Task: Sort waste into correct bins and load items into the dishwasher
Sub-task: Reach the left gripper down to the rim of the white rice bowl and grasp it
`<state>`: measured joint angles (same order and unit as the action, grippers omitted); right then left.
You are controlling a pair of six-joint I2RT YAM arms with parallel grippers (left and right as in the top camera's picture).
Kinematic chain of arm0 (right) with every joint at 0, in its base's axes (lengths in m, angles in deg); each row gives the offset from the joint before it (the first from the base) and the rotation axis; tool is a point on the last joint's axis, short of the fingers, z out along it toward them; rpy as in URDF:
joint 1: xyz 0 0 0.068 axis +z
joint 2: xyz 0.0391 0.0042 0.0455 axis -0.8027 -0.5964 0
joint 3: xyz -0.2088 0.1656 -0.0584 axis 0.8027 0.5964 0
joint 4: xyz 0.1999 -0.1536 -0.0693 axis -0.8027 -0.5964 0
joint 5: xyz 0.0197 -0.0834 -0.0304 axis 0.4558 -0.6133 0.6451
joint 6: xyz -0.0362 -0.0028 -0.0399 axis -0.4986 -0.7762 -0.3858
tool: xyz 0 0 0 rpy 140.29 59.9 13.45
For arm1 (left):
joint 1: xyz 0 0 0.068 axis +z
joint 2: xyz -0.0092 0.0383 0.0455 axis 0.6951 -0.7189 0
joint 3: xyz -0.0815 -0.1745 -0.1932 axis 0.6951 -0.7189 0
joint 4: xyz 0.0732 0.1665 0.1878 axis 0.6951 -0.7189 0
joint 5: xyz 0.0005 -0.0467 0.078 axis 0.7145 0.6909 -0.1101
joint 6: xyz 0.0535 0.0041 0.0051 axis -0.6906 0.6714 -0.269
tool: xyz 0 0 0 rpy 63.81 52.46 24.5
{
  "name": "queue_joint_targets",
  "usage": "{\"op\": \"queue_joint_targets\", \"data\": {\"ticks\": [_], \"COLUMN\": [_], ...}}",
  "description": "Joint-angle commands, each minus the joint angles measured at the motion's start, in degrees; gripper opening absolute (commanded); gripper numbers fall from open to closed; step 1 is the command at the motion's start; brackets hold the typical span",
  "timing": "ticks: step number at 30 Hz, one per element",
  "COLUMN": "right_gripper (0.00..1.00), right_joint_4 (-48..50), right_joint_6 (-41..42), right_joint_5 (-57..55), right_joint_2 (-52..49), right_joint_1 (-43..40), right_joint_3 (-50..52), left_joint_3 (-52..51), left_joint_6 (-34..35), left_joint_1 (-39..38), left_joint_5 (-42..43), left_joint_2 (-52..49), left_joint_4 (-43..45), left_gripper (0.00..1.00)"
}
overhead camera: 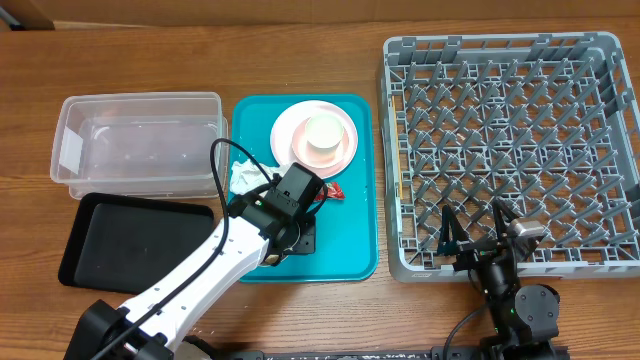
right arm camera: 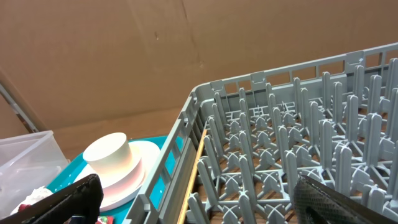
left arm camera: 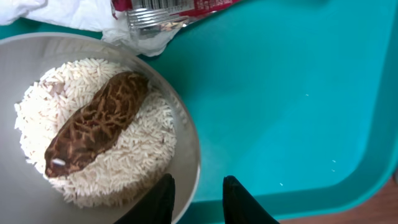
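Observation:
The left gripper isn't ready to close on the bowl's rim (left arm camera: 195, 186) yet and needs to lower its fingers first: in the left wrist view they are too high over the rim between them.
My left gripper (left arm camera: 198, 186) is open a little and straddles the rim of the white bowl (left arm camera: 186, 134), one finger inside and one outside. The bowl holds loose white rice (left arm camera: 143, 149) and a brown food lump (left arm camera: 96, 124). Beyond it lie the red wrapper (left arm camera: 168, 7) and the white napkin (left arm camera: 68, 12). In the overhead view the left gripper (overhead camera: 285, 235) hides the bowl. The cup (overhead camera: 325, 135) stands on the pink plate (overhead camera: 345, 125). My right gripper (overhead camera: 474, 225) stands wide open and empty over the grey dish rack's (overhead camera: 510, 150) near left corner.
Everything near my left gripper sits on the teal tray (overhead camera: 360, 230). A clear tub (overhead camera: 140, 145) and a black tray (overhead camera: 130, 240) lie to its left. The right wrist view shows the rack wall (right arm camera: 186, 155), with the cup (right arm camera: 109, 155) and plate (right arm camera: 140, 171) beyond it.

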<state>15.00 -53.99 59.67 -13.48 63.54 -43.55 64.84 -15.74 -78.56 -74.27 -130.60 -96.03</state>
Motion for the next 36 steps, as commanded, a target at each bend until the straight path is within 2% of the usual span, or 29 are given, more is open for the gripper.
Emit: {"op": "queue_joint_targets", "data": {"ticks": [1,6,16,20,28,36], "right_gripper": [1.0,1.0,1.0,1.0,1.0,1.0], "right_joint_4": [0.31,0.31,0.31,0.31,0.31,0.31], "right_joint_6": [0.07,0.07,0.07,0.07,0.07,0.07], "right_joint_5": [-0.04,-0.04,-0.07,-0.07,-0.04,-0.04], "right_joint_2": [0.46,0.46,0.46,0.46,0.46,0.46], "right_joint_1": [-0.15,-0.15,-0.15,-0.15,-0.15,-0.15], "right_joint_3": [0.61,0.61,0.61,0.61,0.61,0.61], "left_joint_3": [-3.1,-5.29,-6.29,-6.69,-6.99,-7.65], "left_joint_6": [0.79,0.79,0.76,0.79,0.79,0.81], "left_joint_1": [-0.35,-0.35,-0.42,-0.42,-0.42,-0.42], "left_joint_5": [-1.92,-1.92,-1.97,-1.92,-1.95,-1.92], "left_joint_2": [0.39,0.39,0.37,0.37,0.37,0.35], "left_joint_4": [2.86,6.34,7.96,8.39,8.48,9.18], "left_gripper": [0.29,0.29,0.24,0.18,0.18,0.05]}}
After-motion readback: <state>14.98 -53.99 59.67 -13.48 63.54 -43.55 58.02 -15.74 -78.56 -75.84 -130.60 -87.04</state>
